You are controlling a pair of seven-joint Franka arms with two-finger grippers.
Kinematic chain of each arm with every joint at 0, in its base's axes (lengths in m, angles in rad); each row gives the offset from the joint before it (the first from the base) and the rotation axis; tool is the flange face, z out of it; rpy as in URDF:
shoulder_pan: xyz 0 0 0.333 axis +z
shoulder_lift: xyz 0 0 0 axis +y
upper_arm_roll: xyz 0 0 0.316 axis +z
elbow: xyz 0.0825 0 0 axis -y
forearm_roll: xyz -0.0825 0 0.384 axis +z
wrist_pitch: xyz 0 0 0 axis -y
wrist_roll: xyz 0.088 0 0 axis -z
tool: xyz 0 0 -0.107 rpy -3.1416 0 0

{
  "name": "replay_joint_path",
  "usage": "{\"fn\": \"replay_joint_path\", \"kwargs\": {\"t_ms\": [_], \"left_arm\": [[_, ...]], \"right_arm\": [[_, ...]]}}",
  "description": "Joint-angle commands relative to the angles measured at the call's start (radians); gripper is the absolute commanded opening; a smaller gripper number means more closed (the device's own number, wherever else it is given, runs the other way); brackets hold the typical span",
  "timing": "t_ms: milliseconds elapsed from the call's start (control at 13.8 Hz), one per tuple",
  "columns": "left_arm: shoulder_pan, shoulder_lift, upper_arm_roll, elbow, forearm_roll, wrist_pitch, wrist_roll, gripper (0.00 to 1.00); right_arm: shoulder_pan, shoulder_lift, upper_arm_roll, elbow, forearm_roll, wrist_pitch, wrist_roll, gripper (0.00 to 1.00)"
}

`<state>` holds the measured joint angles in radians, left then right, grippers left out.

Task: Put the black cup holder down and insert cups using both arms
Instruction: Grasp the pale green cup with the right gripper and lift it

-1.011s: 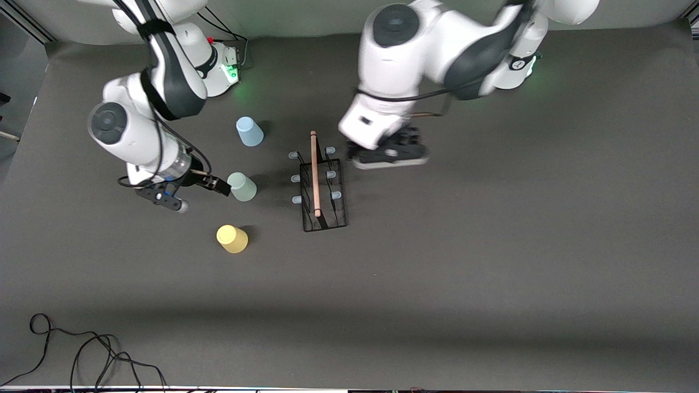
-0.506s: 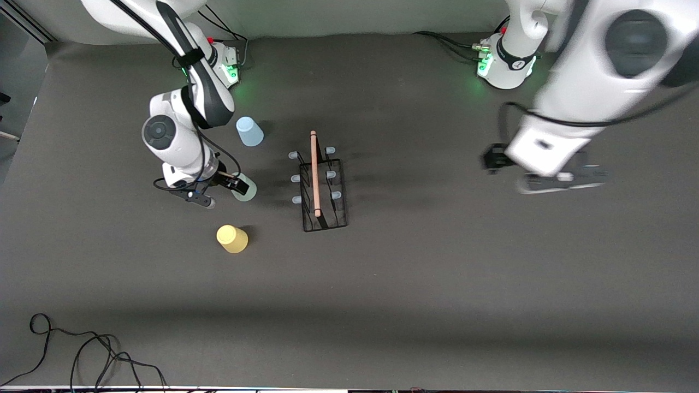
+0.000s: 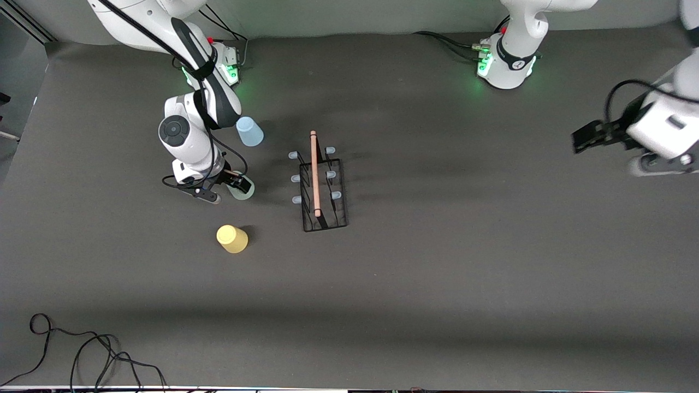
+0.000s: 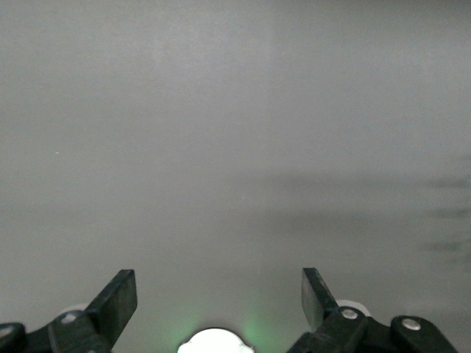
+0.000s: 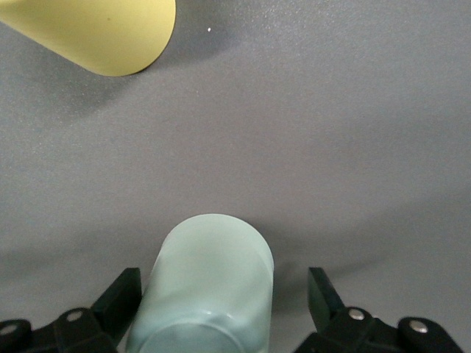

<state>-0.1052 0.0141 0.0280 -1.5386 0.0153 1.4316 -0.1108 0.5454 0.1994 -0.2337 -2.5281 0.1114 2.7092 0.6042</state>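
My right gripper has its fingers on both sides of the grey-green cup in the right wrist view. It should close now, and it would hold the cup.
The black cup holder (image 3: 323, 191) stands on the table with its wooden rod handle (image 3: 314, 172) on top and no cup on its pegs. Toward the right arm's end stand three cups: light blue (image 3: 249, 131), pale grey-green (image 3: 240, 195) and yellow (image 3: 232, 239). My right gripper (image 3: 226, 190) is open around the grey-green cup (image 5: 210, 283), one finger (image 5: 121, 298) on each side and not pressing it. The yellow cup (image 5: 103, 33) also shows in the right wrist view. My left gripper (image 3: 585, 139) hangs open and empty (image 4: 217, 298) over the left arm's end of the table.
A black cable (image 3: 82, 355) lies coiled at the table's near edge toward the right arm's end. The two round bases lit green (image 3: 505, 63) (image 3: 226, 65) stand along the edge farthest from the front camera. Dark mat (image 3: 464, 245) stretches around the rack.
The left arm swung away from beside the rack to its own end of the table. The right gripper slid in around the grey-green cup.
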Motion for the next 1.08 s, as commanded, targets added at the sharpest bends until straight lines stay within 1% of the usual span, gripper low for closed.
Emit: {"fn": "replay_joint_path", "kwargs": {"t_ms": [0,72,144,217,289,361,506,650,795,867,1011], "left_arm": [[0.038,-0.078,-0.013,-0.072,-0.006,0.001,0.063,1.00],[0.039,-0.101,-0.013,-0.110,0.005,0.019,0.086,1.00],[0.042,-0.118,-0.013,-0.144,0.006,0.058,0.103,1.00],[0.044,-0.129,-0.013,-0.181,0.006,0.103,0.105,1.00],[0.056,-0.140,-0.008,-0.205,0.006,0.131,0.127,1.00],[0.077,-0.144,0.006,-0.230,0.002,0.154,0.204,1.00],[0.114,-0.160,0.010,-0.274,0.003,0.206,0.261,1.00],[0.125,-0.152,0.010,-0.279,0.005,0.225,0.247,1.00],[0.124,-0.148,0.009,-0.273,0.005,0.234,0.238,1.00],[0.122,-0.144,0.007,-0.270,0.006,0.237,0.211,1.00],[0.110,-0.126,0.000,-0.255,0.035,0.254,0.168,1.00]], "right_arm": [[0.013,-0.008,-0.006,-0.005,0.007,0.014,-0.015,0.87],[0.013,-0.009,-0.006,-0.005,0.007,0.009,-0.015,0.64],[0.014,-0.011,-0.004,-0.003,0.007,0.004,-0.015,0.35],[0.014,-0.018,-0.004,-0.003,0.007,0.001,-0.015,0.10],[0.018,-0.031,-0.004,-0.003,0.007,-0.008,-0.017,0.00],[0.021,-0.057,-0.006,0.003,0.008,-0.052,-0.020,0.00],[0.018,-0.144,-0.016,0.011,0.008,-0.147,-0.024,0.00],[0.013,-0.237,-0.028,0.046,0.010,-0.282,-0.043,0.00],[0.014,-0.314,-0.041,0.112,0.010,-0.431,-0.028,0.00],[0.018,-0.339,-0.039,0.150,0.011,-0.495,-0.018,0.00],[0.033,-0.365,-0.023,0.221,0.011,-0.586,0.081,0.00]]}}
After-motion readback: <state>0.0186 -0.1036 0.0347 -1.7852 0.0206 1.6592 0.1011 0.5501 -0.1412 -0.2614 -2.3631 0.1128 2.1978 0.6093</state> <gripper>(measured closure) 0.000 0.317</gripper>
